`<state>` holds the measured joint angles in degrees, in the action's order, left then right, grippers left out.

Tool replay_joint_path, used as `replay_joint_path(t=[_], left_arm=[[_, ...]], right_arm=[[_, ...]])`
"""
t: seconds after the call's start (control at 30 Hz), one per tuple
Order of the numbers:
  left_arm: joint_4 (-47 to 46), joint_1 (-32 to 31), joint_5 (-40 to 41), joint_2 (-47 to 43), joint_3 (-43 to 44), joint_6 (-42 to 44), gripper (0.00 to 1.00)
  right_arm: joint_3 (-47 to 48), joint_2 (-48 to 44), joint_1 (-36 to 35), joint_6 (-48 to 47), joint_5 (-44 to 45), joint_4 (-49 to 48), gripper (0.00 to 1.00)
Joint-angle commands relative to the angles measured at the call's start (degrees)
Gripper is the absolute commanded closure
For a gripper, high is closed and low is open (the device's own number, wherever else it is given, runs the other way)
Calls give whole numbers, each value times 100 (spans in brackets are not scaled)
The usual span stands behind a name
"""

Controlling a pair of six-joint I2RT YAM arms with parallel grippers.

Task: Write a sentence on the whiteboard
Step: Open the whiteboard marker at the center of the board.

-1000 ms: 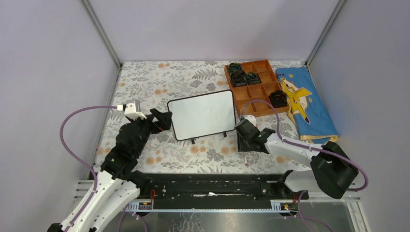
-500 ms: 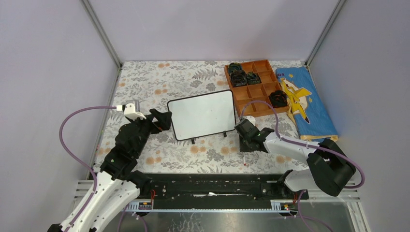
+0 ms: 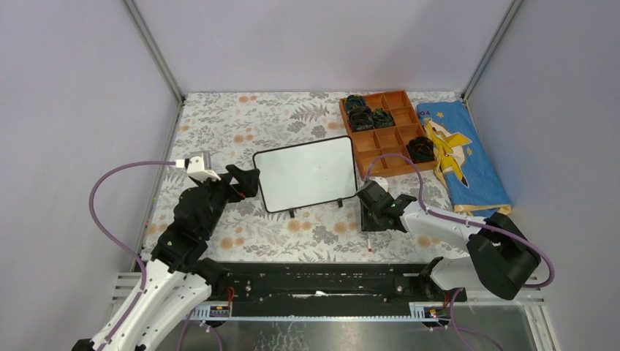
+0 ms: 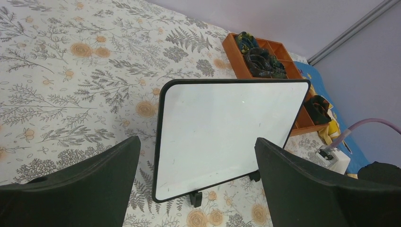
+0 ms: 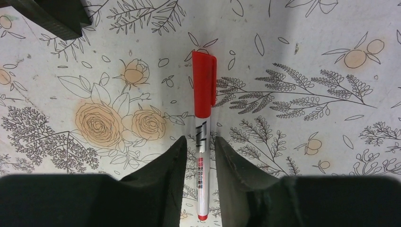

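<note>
The red-capped marker (image 5: 204,85) would stay on the cloth if the right gripper went up now, because the gripper's fingers leave gaps beside the marker's body (image 5: 202,145).
The whiteboard (image 3: 305,174) stands tilted on small black feet mid-table, with a thin black frame and a blank white face. No sentence shows on it. It also fills the left wrist view (image 4: 227,127). My left gripper (image 3: 243,181) is open and empty just left of the board, its jaws wide apart (image 4: 196,142). A red-capped marker (image 5: 204,85) with a silver barrel lies flat on the floral cloth, right of the board's near corner (image 3: 371,240). My right gripper (image 5: 199,140) is low over it with a finger on each side of the barrel and a narrow gap to each (image 3: 371,208).
A brown compartment tray (image 3: 398,93) with dark objects sits at the back right. A blue patterned cloth (image 3: 460,157) lies right of it. Grey walls enclose the floral table cover (image 3: 241,117). A board foot (image 5: 56,19) is near the marker.
My right gripper has shifted slightly away from the whiteboard while staying over the marker. The left arm and the board have not moved.
</note>
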<state>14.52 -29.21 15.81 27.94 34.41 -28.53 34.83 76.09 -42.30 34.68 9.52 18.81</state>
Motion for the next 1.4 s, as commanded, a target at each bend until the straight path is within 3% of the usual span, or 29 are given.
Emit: replay_joint_path(t=[0.0,0.07,0.2,0.33,0.6,0.83,1.03,1.23,1.37], left_arm=[[-231,-23,-36,-111,138,111,1],[-231,-23,-34,-107,144,111,1],[-231,-15,-39,-105,144,111,1],[-231,-23,-37,-101,124,111,1],[-624,-23,-203,-214,-19,173,1],[-1904,-23,-2096,-326,-142,-419,1],[-2308,-23,-4310,518,476,-1250,1],[-3330,-23,-5124,674,402,-2161,1],[-3579,-23,-5383,868,451,-2433,1]], right_arm=[[-24,200,20,-35,-123,272,69],[-32,256,20,-47,-183,241,75],[-33,267,20,-66,-286,213,99],[19,-357,12,-132,-373,296,100],[375,-2535,-15,-906,-1188,556,100],[754,-3600,-15,-1380,-2800,-169,100],[1191,-3228,-23,-1122,-3865,-1464,100],[1329,-2719,-114,-594,-4350,-2992,100],[1505,-2412,-397,-636,-4289,-3219,100]])
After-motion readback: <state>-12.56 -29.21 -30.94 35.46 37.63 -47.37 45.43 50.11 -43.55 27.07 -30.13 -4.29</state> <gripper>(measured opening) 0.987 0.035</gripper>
